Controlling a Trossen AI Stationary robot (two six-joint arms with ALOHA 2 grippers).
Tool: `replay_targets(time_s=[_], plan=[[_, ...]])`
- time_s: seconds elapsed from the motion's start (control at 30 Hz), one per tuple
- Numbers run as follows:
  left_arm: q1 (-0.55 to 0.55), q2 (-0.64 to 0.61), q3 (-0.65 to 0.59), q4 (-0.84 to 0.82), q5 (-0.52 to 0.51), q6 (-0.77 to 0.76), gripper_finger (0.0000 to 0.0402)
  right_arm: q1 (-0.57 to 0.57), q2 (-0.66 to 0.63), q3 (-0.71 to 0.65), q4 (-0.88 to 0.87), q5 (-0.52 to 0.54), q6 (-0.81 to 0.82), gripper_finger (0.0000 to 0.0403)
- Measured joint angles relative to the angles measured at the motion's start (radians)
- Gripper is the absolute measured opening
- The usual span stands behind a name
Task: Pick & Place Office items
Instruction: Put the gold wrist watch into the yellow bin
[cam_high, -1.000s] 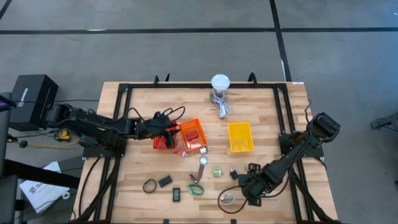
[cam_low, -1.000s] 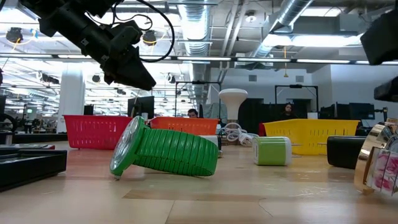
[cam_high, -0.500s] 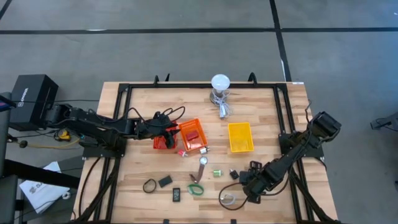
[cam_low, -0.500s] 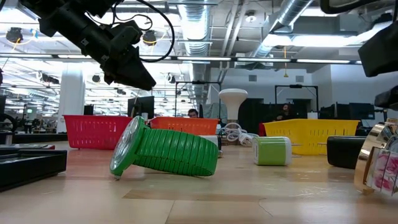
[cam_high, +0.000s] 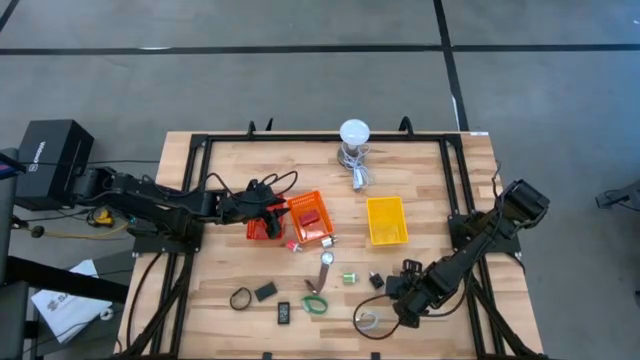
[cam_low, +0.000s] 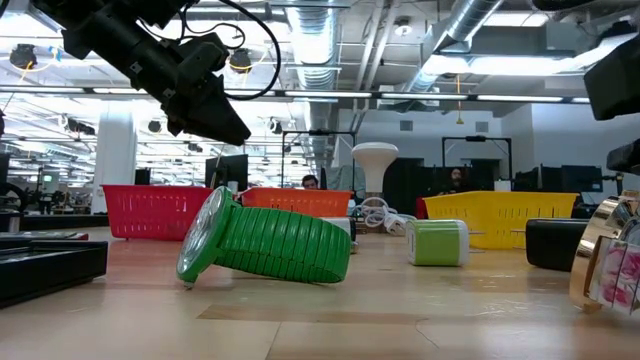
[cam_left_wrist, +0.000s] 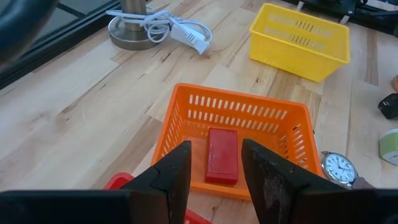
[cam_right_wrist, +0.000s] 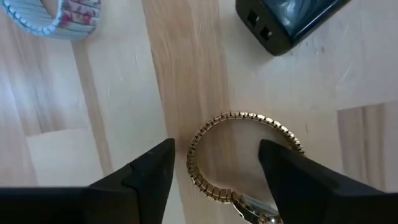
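The right gripper grabs the gold watch band by its linked strap (cam_right_wrist: 191, 155) next. Then it is ready to place the band in the yellow basket.
The office items lie scattered on the near half of the wooden table: a black band ring (cam_high: 241, 298), black blocks (cam_high: 265, 291), a green band ring (cam_high: 315, 304), a silver watch (cam_high: 326, 262) and a gold watch band (cam_right_wrist: 242, 155). My right gripper (cam_right_wrist: 214, 180) hangs open over the gold band, fingers pointing down, one on either side of it; whether they touch it I cannot tell. My left gripper (cam_left_wrist: 214, 177) is open and holds nothing, slanting down above the orange basket (cam_left_wrist: 249, 102), where a red block (cam_left_wrist: 222, 155) lies.
A red basket (cam_high: 258, 232) stands left of the orange one and a yellow basket (cam_high: 386, 220) to its right. The white-domed lamp (cam_high: 353, 135) with its cable is at the far edge. A black block (cam_right_wrist: 289, 22) and a striped band (cam_right_wrist: 53, 15) lie near the gold band.
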Motion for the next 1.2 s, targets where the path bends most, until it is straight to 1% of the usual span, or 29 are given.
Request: replay_targets(time_s=[0.13,0.33,0.43,0.57,0.73,0.8,0.93,1.07,1.13,1.2], plan=[[0.000,0.000,0.000,0.000,0.000,0.000,0.0135,0.000,0.000,0.000,-0.007,0.009,-0.002,0.0193],[0.000,0.000,0.000,0.000,0.000,0.000,0.0135,-0.001,0.001,-0.002,-0.017,0.011,-0.002,0.0112],[0.000,0.000,0.000,0.000,0.000,0.000,0.0135,-0.001,0.001,-0.002,-0.006,0.005,-0.009,0.0079],[0.000,0.000,0.000,0.000,0.000,0.000,0.0135,-0.003,-0.006,-0.001,-0.001,-0.005,-0.028,0.0049],[0.000,0.000,0.000,0.000,0.000,0.000,0.0135,-0.032,-0.038,-0.003,-0.005,-0.039,-0.065,0.0014],[0.000,0.000,0.000,0.000,0.000,0.000,0.0135,-0.046,-0.060,-0.003,-0.015,-0.044,-0.079,0.0006],[0.000,0.000,0.000,0.000,0.000,0.000,0.0135,-0.076,-0.122,-0.001,-0.060,-0.058,-0.080,0.0012],[0.000,0.000,0.000,0.000,0.000,0.000,0.0135,-0.092,-0.206,0.030,-0.166,-0.037,-0.103,0.0005],[0.000,0.000,0.000,0.000,0.000,0.000,0.0135,-0.104,-0.251,0.047,-0.219,0.024,-0.123,0.0005],[0.000,0.000,0.000,0.000,0.000,0.000,0.0135,-0.125,-0.294,0.058,-0.265,0.114,-0.144,0.0007]])
